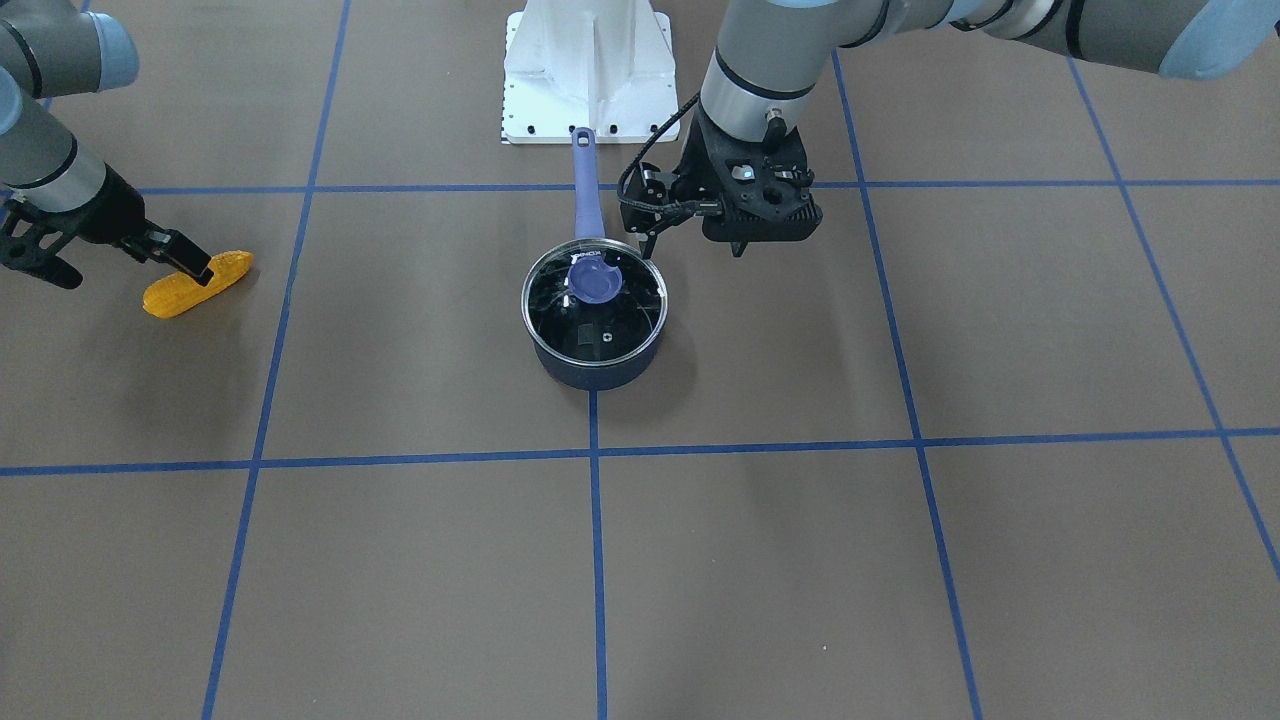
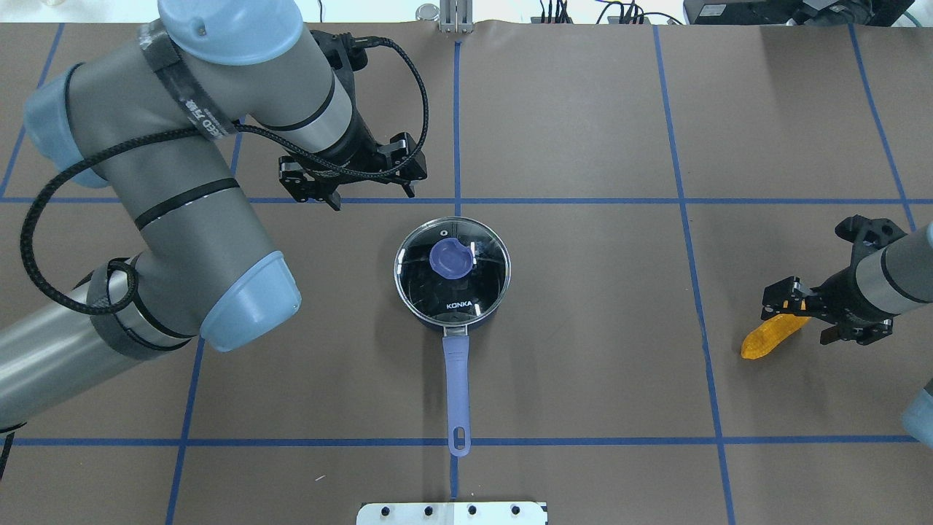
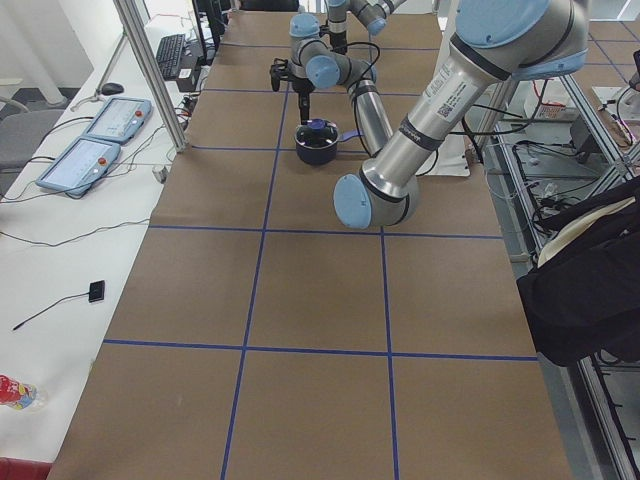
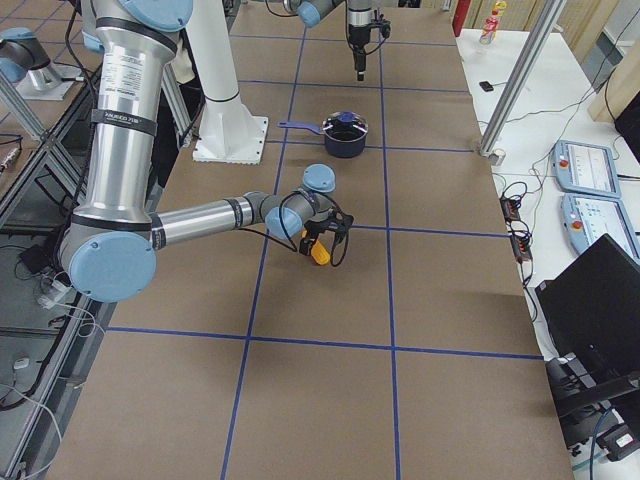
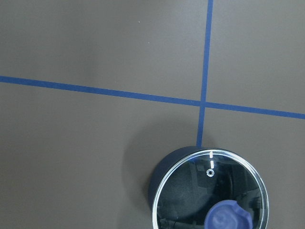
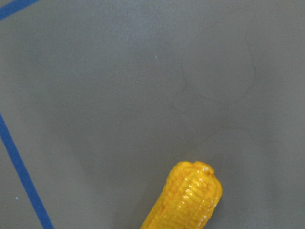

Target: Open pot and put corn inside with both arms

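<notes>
Next, my right gripper grabs the yellow corn by its kernel-covered body [image 1: 190, 290] to put the corn inside the pot [image 1: 594, 314].
The navy pot [image 2: 452, 273] stands at the table's middle with its glass lid and blue knob [image 2: 450, 258] on and its periwinkle handle [image 2: 457, 394] pointing toward the robot base. It also shows in the front view [image 1: 594, 312] and in the left wrist view [image 5: 209, 191]. My left gripper [image 2: 372, 191] is open and hovers beside the pot's far-left rim, apart from it. The yellow-orange corn [image 2: 769, 337] lies on the table at the right. My right gripper [image 2: 810, 317] is open over the corn's end [image 1: 196, 283]. The right wrist view shows the corn's tip [image 6: 188, 198].
The white base mount [image 1: 587, 70] stands just behind the pot's handle. Blue tape lines [image 2: 466, 200] cross the brown table. My left arm's large elbow [image 2: 240, 292] hangs over the table to the left of the pot.
</notes>
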Robot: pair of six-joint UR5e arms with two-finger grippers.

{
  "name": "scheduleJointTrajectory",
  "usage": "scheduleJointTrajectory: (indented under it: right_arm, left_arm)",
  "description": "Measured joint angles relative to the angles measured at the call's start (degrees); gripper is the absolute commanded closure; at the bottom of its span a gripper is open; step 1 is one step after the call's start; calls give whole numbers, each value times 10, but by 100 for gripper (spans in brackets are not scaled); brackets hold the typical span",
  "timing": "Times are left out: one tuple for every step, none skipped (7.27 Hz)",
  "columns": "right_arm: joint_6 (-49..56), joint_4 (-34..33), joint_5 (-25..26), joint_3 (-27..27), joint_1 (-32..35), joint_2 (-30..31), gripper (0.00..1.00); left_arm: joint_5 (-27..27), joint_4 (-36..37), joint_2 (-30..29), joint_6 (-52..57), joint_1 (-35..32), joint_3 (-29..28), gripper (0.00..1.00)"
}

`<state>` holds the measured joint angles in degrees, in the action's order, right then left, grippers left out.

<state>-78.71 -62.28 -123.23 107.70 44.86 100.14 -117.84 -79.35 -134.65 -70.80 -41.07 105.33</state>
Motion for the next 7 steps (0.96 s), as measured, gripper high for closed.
scheduleJointTrajectory:
  right_arm:
    - [-2,0,6,0,-12,2,0]
    - [-4,0,11,-2,-21,3,0]
    - [-4,0,13,-5,-26,4,0]
    - [-5,0,15,-8,-28,3,0]
    - [-5,0,17,-9,-29,3,0]
    - [-5,0,17,-9,-29,3,0]
    - [-5,0,17,-10,-30,2,0]
  left_arm:
    - [4,-1,-4,-2,4,-6,2]
    - [8,-2,-8,-2,9,-14,2]
    - [17,-9,-12,-6,17,-25,2]
    - [29,-24,-17,-18,26,-40,2]
    - [34,-40,-23,-31,32,-52,2]
    - [36,-47,-26,-36,35,-58,2]
    - [37,-49,-28,-39,36,-60,2]
